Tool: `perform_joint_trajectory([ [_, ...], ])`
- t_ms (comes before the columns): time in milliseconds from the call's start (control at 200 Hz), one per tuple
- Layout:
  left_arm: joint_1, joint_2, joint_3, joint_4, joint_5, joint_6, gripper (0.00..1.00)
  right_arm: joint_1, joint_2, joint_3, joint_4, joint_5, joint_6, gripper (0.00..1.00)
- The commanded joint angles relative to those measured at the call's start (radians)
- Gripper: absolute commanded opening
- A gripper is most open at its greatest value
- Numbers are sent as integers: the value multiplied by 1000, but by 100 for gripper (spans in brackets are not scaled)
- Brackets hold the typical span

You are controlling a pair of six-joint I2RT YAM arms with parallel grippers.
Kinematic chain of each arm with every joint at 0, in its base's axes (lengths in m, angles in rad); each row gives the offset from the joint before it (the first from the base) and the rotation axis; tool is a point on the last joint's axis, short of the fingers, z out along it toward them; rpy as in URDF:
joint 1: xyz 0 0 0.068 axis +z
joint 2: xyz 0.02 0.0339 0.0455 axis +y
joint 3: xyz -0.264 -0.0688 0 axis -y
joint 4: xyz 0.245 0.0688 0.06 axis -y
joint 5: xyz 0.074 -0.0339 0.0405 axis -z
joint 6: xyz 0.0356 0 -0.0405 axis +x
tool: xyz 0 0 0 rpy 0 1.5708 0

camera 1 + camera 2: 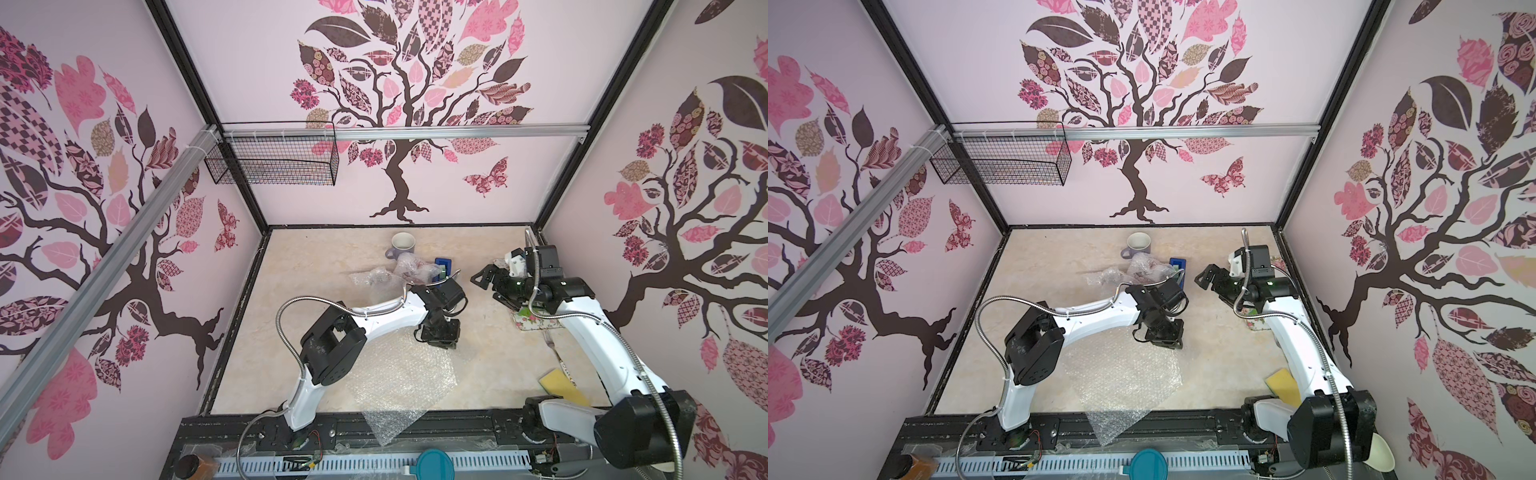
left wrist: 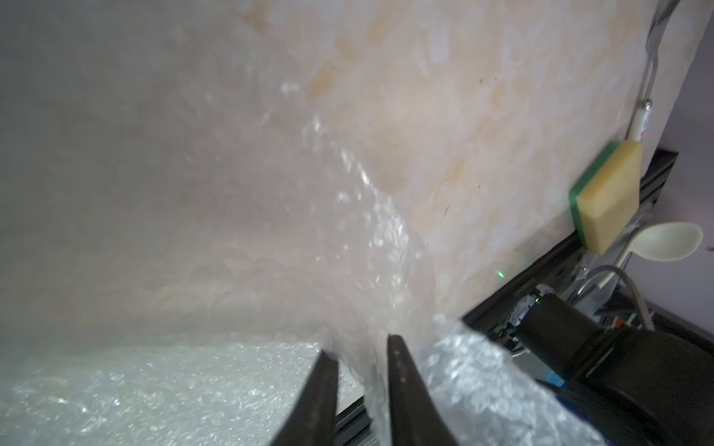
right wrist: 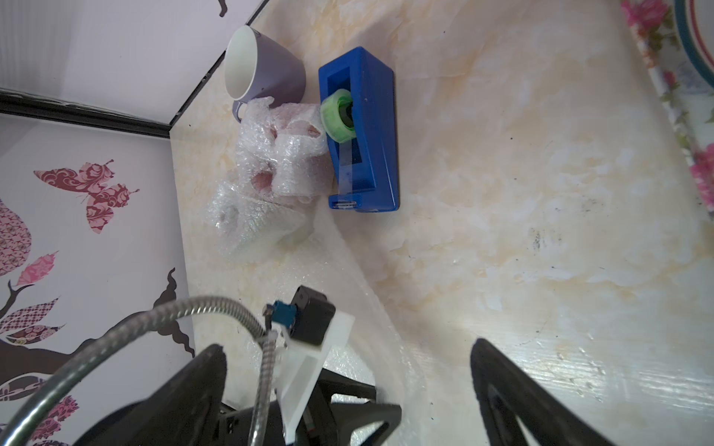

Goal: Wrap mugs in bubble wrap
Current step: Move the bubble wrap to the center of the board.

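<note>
The lavender mug (image 1: 403,244) needs to be set upright on bubble wrap. My right gripper should next grab it by its side at the rim, away from the mug's handle, to do that.
A pale lavender mug (image 1: 403,244) (image 1: 1138,244) (image 3: 266,73) stands bare at the back of the table. Just in front of it lie two crumpled bubble wrap bundles (image 1: 409,269) (image 3: 286,154), the nearer one (image 3: 251,226) paler; something pinkish shows through the first. A flat bubble wrap sheet (image 1: 399,374) (image 1: 1125,374) (image 2: 154,386) lies at the front and hangs over the table edge. My left gripper (image 1: 438,341) (image 1: 1163,338) (image 2: 359,347) points down at that sheet's far corner, its jaws apart with a raised fold of wrap loose between them. My right gripper (image 1: 484,279) (image 3: 347,345) hovers wide open and holds nothing.
A blue tape dispenser (image 1: 442,266) (image 3: 359,127) sits beside the bundles. A floral tray (image 1: 525,326), a fork (image 1: 550,340) and a yellow-green sponge (image 1: 561,386) (image 2: 606,197) lie under the right arm. A wire basket (image 1: 274,158) hangs on the back wall.
</note>
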Motion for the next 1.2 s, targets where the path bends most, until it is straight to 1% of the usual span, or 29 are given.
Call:
perform_joint_trajectory([
  [0,16,-167,6,-170,-121,99,56,-4,66,73,36,-17,18,100],
  [45,54,-274,-39,-227,-194,65,58,-4,97,97,32,-30,26,100],
  [80,104,-376,-111,-238,-213,17,60,-4,122,118,21,-37,31,100],
  [145,203,-566,-302,-204,-217,-50,62,4,164,132,33,-100,31,100],
  [190,281,-649,-431,-202,-173,-74,63,37,194,147,38,-99,32,100],
  [210,318,-672,-496,-204,-143,-77,60,60,210,161,40,-93,22,100],
  [250,383,-698,-595,-208,-101,-66,45,112,256,202,41,-71,-2,100],
  [280,406,-721,-653,-195,-90,-70,36,150,295,244,35,-42,-23,100],
  [330,437,-741,-741,-127,-71,-79,29,196,368,327,26,28,-63,100],
  [380,475,-716,-791,-85,-61,-68,22,211,439,402,33,89,-85,100],
  [450,501,-645,-780,-87,-101,-42,17,213,545,498,69,110,-105,99],
  [530,518,-571,-748,-19,-119,-17,17,220,650,598,131,117,-136,98],
  [595,528,-488,-708,-4,-149,19,16,222,743,706,130,136,-169,97],
  [635,538,-431,-678,-17,-146,50,13,224,814,793,96,150,-190,95],
  [695,540,-380,-664,2,-162,78,13,223,923,951,30,170,-219,92],
  [750,543,-338,-641,-3,-220,109,13,226,1016,1079,-11,184,-243,91],
  [815,555,-277,-605,-2,-251,155,13,227,1124,1238,-64,194,-259,88],
  [920,576,-185,-536,-19,-318,216,12,228,1310,1494,-149,162,-269,85],
  [955,583,-170,-515,-23,-347,235,12,228,1337,1522,-136,153,-263,85],
  [1040,604,-150,-453,-30,-386,289,12,233,1355,1505,-53,130,-249,82],
  [1115,610,-140,-413,-18,-455,327,12,243,1378,1516,-23,132,-240,79],
  [1195,614,-122,-369,1,-444,373,12,253,1406,1518,-7,135,-228,78],
])
